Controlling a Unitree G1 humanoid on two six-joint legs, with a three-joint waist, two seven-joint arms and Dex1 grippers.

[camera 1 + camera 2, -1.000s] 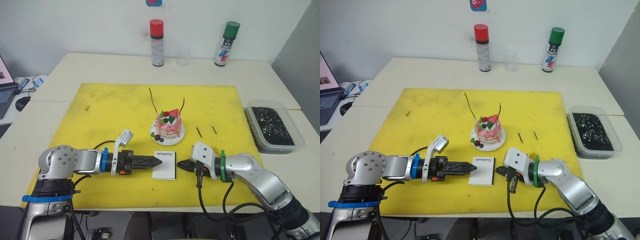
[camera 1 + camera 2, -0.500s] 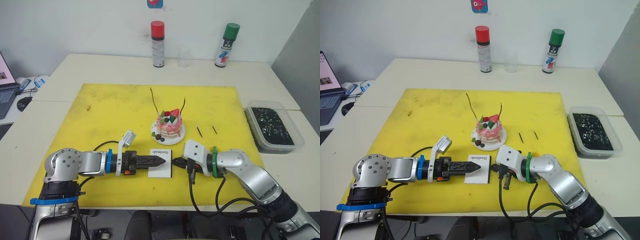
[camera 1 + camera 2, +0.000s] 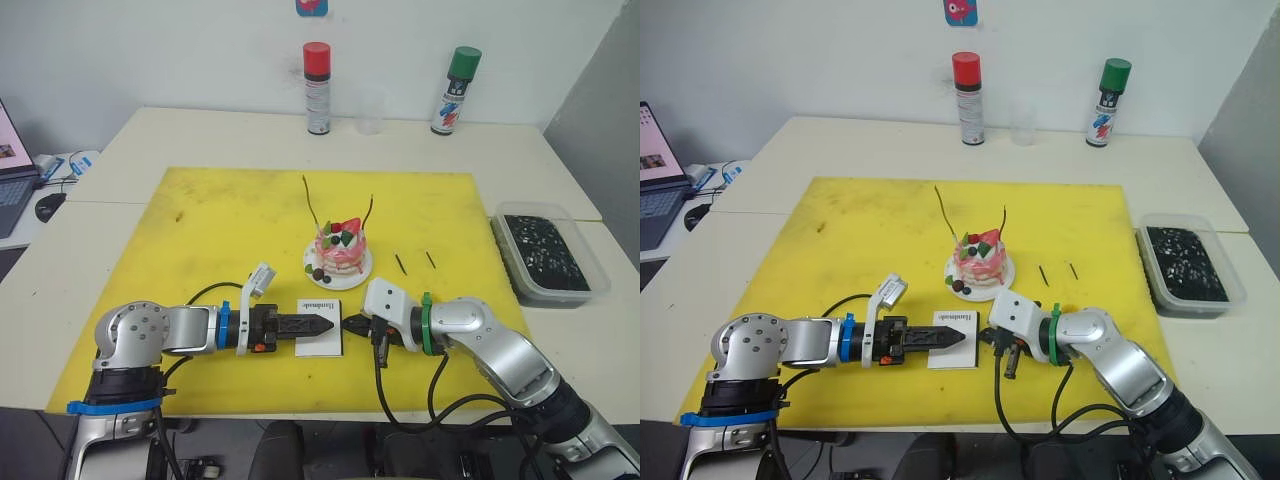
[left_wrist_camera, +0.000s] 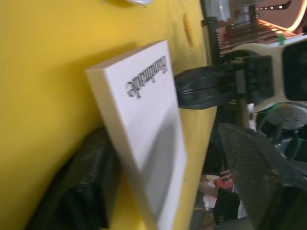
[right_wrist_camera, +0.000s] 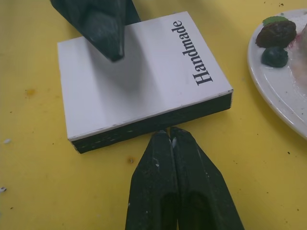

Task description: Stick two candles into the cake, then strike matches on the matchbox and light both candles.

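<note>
My left gripper will grab the white matchbox by its flat lettered side (image 3: 318, 346) (image 4: 148, 110) and back next. I can then strike matches and light both candles.
The cake (image 3: 338, 245) sits on its white plate (image 3: 340, 271) mid-mat, with both thin candles standing in it, one (image 3: 313, 205) on its left and one (image 3: 370, 208) on its right. Two matches (image 3: 399, 263) (image 3: 429, 259) lie on the mat to the right of the plate. In front of the cake lies the white matchbox (image 3: 319, 328) (image 5: 139, 72). My left gripper (image 3: 322, 324) is open around its left side, with one finger (image 5: 96, 24) above the lid and the other finger (image 4: 86, 187) against its edge. My right gripper (image 5: 170, 136) is shut and empty, tips touching the box's dark right side.
The yellow mat (image 3: 220, 230) covers the table's middle. A red-capped spray can (image 3: 315, 88), a clear glass (image 3: 369, 112) and a green-capped can (image 3: 447, 92) stand at the back. A clear tub of dark bits (image 3: 545, 255) is at the right, a laptop (image 3: 8, 170) at the far left.
My right gripper has slid left along the mat, pushing the matchbox left with its tips. My left gripper has pushed further right over the box.
</note>
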